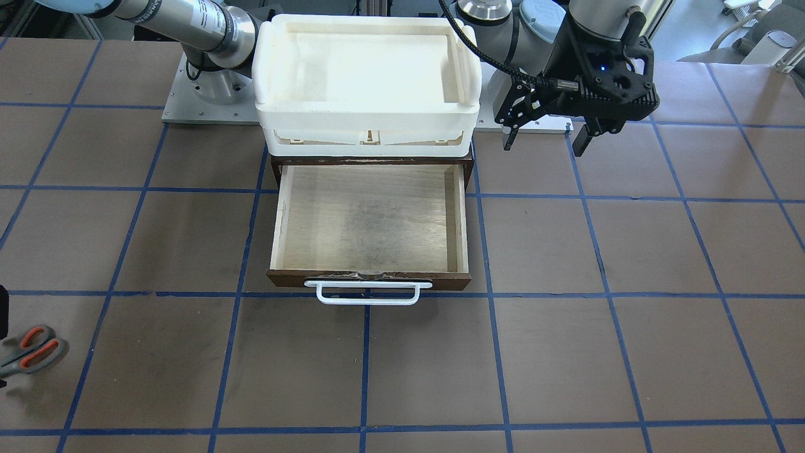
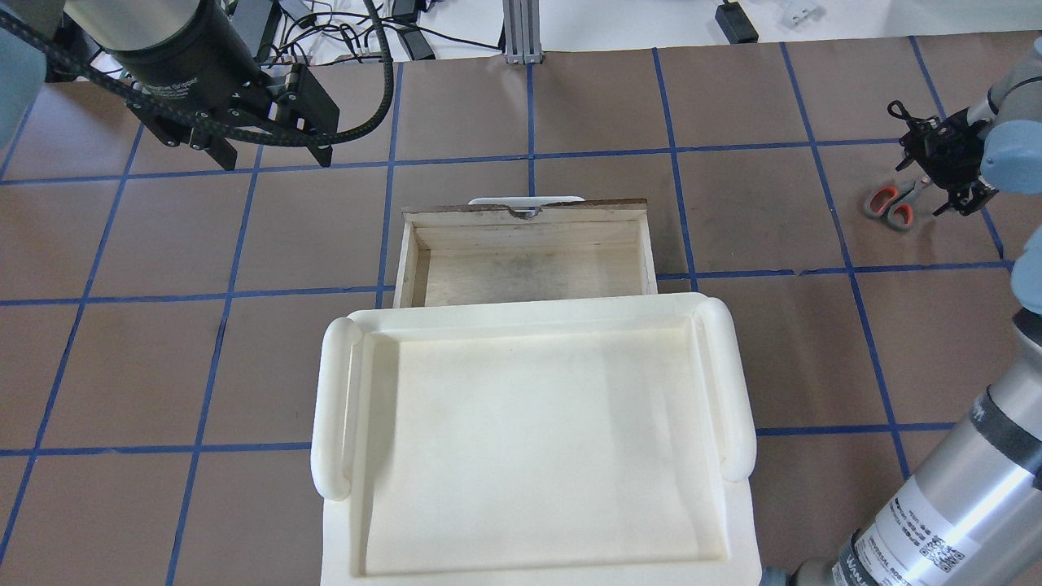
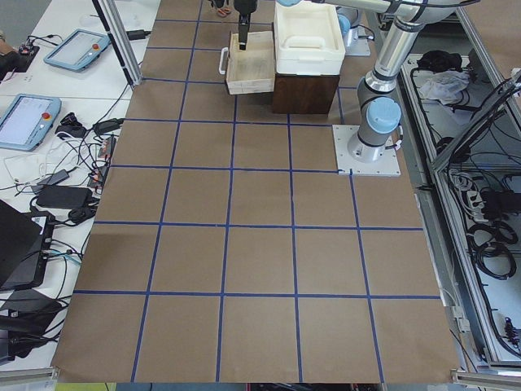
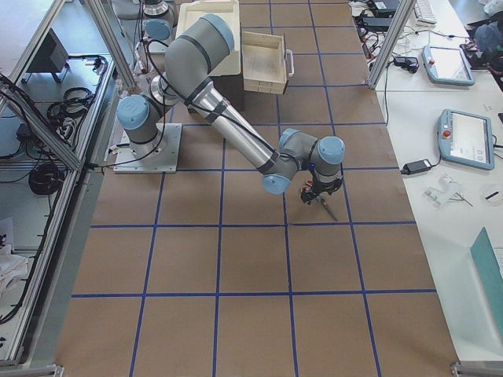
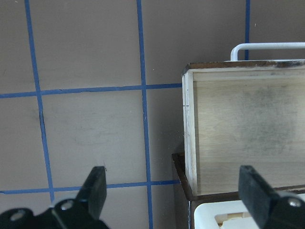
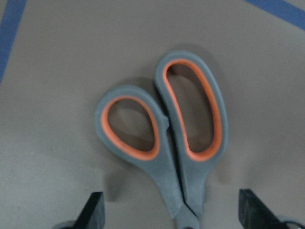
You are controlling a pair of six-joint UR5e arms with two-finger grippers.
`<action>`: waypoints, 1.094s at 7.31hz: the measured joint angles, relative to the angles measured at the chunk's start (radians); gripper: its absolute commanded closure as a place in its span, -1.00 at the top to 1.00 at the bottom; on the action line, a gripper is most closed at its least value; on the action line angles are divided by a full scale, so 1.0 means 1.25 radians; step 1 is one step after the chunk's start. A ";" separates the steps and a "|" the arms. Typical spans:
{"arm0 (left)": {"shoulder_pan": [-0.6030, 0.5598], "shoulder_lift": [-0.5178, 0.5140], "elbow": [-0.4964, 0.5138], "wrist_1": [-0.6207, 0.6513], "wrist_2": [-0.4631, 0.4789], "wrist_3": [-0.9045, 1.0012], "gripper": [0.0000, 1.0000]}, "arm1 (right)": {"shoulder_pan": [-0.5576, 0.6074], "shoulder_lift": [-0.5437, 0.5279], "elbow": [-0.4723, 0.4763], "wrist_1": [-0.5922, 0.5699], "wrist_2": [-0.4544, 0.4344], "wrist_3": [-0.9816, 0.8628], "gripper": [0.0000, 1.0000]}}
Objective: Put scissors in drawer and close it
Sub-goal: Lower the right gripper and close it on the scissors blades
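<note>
The scissors have to be put away in the drawer (image 1: 371, 214), so my right gripper needs to grab them next by their pivot below the handles.
The scissors (image 6: 167, 143), grey handles lined in orange, lie flat on the brown table at its far right (image 2: 891, 203), near the left edge of the front view (image 1: 31, 352). My right gripper (image 6: 171, 210) is open and low over them near the pivot, one finger on each side; it also shows in the overhead view (image 2: 948, 175). The blades are visible in the right view. The drawer (image 1: 371, 214) is pulled fully open and holds nothing, with its white bar handle (image 1: 368, 294) toward the operators. My left gripper (image 1: 544, 135) is open and empty, hovering beside the cabinet on the drawer's left (image 5: 174, 191).
A white plastic tray (image 2: 529, 439) sits on top of the dark cabinet (image 3: 303, 91) behind the drawer. Blue tape lines cross the brown table. The right arm stretches far out over the table (image 4: 236, 133).
</note>
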 measured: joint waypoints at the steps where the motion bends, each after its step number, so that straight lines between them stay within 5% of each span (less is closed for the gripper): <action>1: 0.000 0.000 0.000 0.000 0.000 0.000 1.00 | 0.000 0.001 0.000 0.000 0.000 0.001 0.11; 3: 0.000 0.000 0.000 0.000 0.001 0.000 1.00 | 0.000 0.002 0.000 0.000 0.000 0.001 -0.38; 4: 0.000 0.001 0.000 0.000 0.000 0.001 1.00 | 0.002 0.002 -0.001 0.000 0.000 0.000 -0.97; 8: 0.000 0.001 -0.001 -0.001 0.000 0.000 1.00 | 0.007 -0.005 -0.013 0.001 -0.003 -0.011 -1.00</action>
